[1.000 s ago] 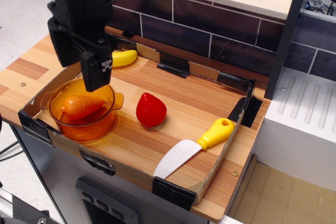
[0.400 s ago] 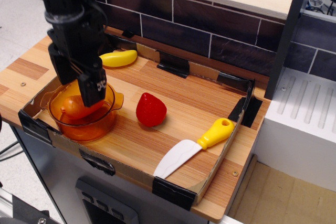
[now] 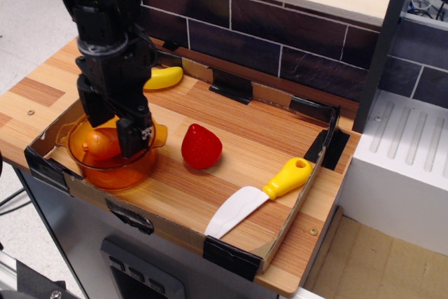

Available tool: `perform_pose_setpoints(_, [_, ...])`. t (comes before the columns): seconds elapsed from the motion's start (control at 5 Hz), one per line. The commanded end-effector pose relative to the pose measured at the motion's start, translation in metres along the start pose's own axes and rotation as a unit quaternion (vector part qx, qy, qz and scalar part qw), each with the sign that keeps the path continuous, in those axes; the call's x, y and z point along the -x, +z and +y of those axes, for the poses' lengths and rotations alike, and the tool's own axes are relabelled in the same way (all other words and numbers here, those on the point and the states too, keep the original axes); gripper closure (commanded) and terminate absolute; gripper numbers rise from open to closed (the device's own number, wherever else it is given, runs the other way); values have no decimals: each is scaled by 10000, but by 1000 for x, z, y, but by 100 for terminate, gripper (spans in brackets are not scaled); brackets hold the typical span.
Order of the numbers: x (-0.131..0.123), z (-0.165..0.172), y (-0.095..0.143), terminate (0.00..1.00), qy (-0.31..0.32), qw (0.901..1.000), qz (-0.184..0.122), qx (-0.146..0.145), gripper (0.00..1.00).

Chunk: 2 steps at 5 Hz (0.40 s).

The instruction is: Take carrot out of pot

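Next, my gripper grips the small orange carrot by its rounded body (image 3: 103, 143) to take the carrot out of the pot (image 3: 117, 173).
The small orange carrot (image 3: 96, 143) lies inside the translucent orange pot (image 3: 117, 173), which stands at the front left corner of the cardboard-edged tray. My black gripper (image 3: 113, 131) reaches down into the pot from above. Its two fingers stand apart on either side of the carrot, the right fingertip (image 3: 133, 138) low inside the pot by the right handle. The jaws look open around the carrot. The gripper body hides the carrot's right part and the back of the pot.
A red strawberry (image 3: 201, 146) lies just right of the pot. A yellow banana (image 3: 162, 77) lies behind the gripper. A white knife with a yellow handle (image 3: 260, 197) lies at the front right. Low cardboard walls (image 3: 231, 251) ring the wooden board; a brick wall rises behind.
My gripper has come down from above the pot into it, and its fingers now straddle the carrot. The carrot and the pot have stayed where they were.
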<state>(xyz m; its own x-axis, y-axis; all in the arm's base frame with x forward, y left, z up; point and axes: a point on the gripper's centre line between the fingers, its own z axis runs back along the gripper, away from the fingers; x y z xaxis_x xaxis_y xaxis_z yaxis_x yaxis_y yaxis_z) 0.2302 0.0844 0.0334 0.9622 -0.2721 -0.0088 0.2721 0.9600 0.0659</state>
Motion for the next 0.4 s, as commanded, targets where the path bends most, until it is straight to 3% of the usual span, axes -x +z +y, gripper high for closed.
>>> perform_pose_setpoints(0.0, [-6, 8, -12, 0, 21, 9997, 57, -233, 0])
perform_pose_setpoints(0.2, [-4, 9, -15, 0, 35, 9996, 106, -271, 0])
